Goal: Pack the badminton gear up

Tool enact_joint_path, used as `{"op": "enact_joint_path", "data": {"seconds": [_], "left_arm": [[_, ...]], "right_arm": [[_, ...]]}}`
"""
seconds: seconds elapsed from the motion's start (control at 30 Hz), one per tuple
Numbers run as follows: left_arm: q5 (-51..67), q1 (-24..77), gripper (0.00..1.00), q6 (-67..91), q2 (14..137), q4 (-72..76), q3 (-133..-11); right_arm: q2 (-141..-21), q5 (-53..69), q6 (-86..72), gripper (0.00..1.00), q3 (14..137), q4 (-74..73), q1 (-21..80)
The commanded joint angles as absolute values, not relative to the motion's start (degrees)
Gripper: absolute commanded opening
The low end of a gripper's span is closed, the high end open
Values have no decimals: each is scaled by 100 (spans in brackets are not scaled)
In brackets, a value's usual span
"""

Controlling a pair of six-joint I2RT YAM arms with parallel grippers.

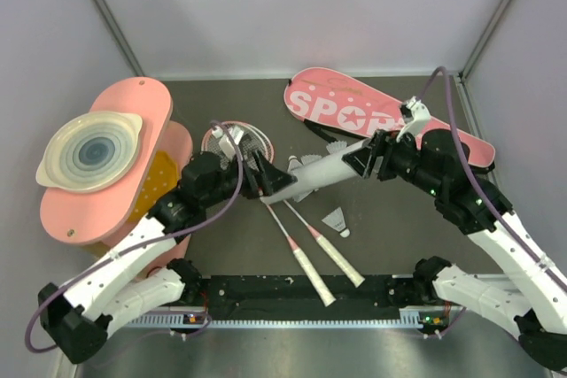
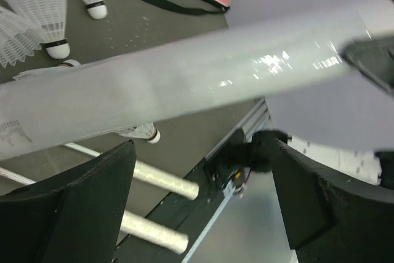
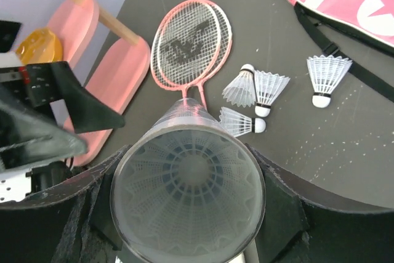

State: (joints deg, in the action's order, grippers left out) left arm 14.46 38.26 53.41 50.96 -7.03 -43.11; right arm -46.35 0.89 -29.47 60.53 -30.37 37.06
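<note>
The tube's end at my right gripper should stay free to take shuttlecocks, so my left gripper will grab the long white tube by its middle (image 1: pixel 317 175) (image 2: pixel 178 81).
My right gripper (image 1: pixel 365 158) is shut on the long white tube (image 1: pixel 321 172) near its lidded end and holds it tilted above the table. A shuttlecock sits inside the tube (image 3: pixel 188 192). At the tube's other end my left gripper (image 1: pixel 257 179) stands open, its fingers (image 2: pixel 80 201) spread wide below the tube (image 2: pixel 184 84) and apart from it. Two pink rackets (image 1: pixel 297 236) lie crossed underneath, heads (image 3: pixel 191 44) toward the back. Several loose shuttlecocks (image 3: pixel 271 90) (image 1: pixel 337 219) lie on the table. The pink SPORT bag (image 1: pixel 372 112) lies at the back right.
Stacked pink rounded boards (image 1: pixel 133 104) carrying a white ringed dish (image 1: pixel 89 152) stand at the left. A black rail (image 1: pixel 301 291) runs along the near edge between the arm bases. Grey walls close in the back and sides.
</note>
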Motion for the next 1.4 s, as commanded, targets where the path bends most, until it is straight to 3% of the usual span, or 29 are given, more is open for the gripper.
{"op": "enact_joint_path", "data": {"seconds": [0.0, 0.13, 0.2, 0.33, 0.43, 0.63, 1.17, 1.37], "left_arm": [[2566, 3832, 93, 3421, 4396, -1027, -4350], [2199, 4086, 92, 2246, 4131, -1046, -4849], [1447, 4549, 98, 1673, 4209, -906, -5079], [582, 5185, 99, -47, 5024, -458, -5562], [589, 5282, 99, -648, 5666, -309, -5800], [1608, 5309, 99, -896, 6248, -176, -5915], [1266, 5432, 93, -1239, 6416, 237, -5353], [950, 5432, 85, -1248, 5995, 184, -4729]], "right_arm": [[-5026, 1300, -2804, 33, 6635, -2962, 3454], [-5352, 1582, -2953, 33, 6960, -2953, 3437], [-5422, 1591, -3067, 33, 7057, -2962, 3428], [-5520, 1591, -3225, 31, 7084, -2962, 3419], [-5467, 1547, -3331, 31, 7049, -2971, 3428], [-5309, 1678, -3524, 31, 6970, -2962, 3419], [-5440, 2294, -3946, 31, 6785, -2663, 3428], [-5493, 2347, -3867, 32, 6776, -2681, 3428]]}}
